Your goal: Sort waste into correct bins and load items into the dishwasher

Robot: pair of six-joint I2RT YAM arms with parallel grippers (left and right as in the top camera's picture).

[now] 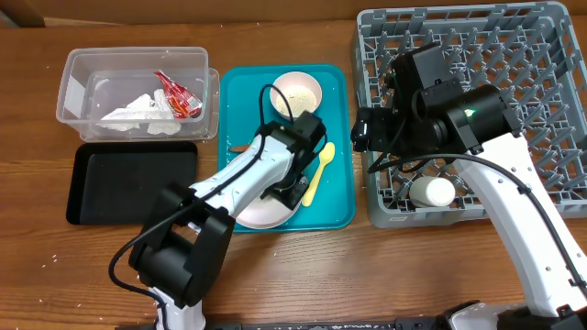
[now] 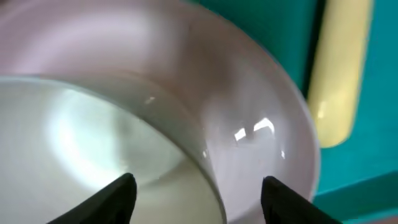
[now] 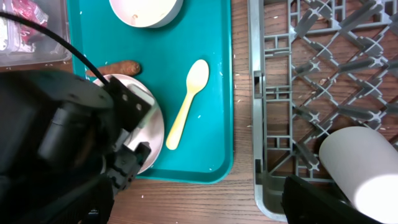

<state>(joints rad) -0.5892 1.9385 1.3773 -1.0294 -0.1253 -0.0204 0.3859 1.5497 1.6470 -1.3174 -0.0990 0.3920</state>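
Observation:
The whitish-pink bowl needs to tip waste into the black tray. My left gripper will grab the bowl by its rim (image 2: pixel 212 186) next.
My left gripper (image 1: pixel 292 188) (image 2: pixel 199 193) is down on the teal tray (image 1: pixel 335 206), open, its fingers either side of the rim of a greenish-white bowl (image 1: pixel 260 213) (image 2: pixel 249 93) standing on a pink plate. The pale yellow spoon (image 1: pixel 317 174) (image 3: pixel 186 102) lies just to the bowl's right. A second bowl (image 1: pixel 297 92) with specks inside sits at the tray's far end. An orange-brown food stick (image 3: pixel 118 66) lies on the tray's left side. My right gripper (image 1: pixel 367 136) (image 3: pixel 199 208) hangs open over the left edge of the grey dishwasher rack (image 1: pixel 459 218), where a white cup (image 1: pixel 431 192) (image 3: pixel 360 168) lies.
The clear tub (image 1: pixel 73 73) at the back left holds the red-and-silver wrapper (image 1: pixel 179 94) and crumpled white paper (image 1: pixel 138 108). The black tray (image 1: pixel 128 183) lies in front of it. A few crumbs (image 1: pixel 55 258) dot the wooden table.

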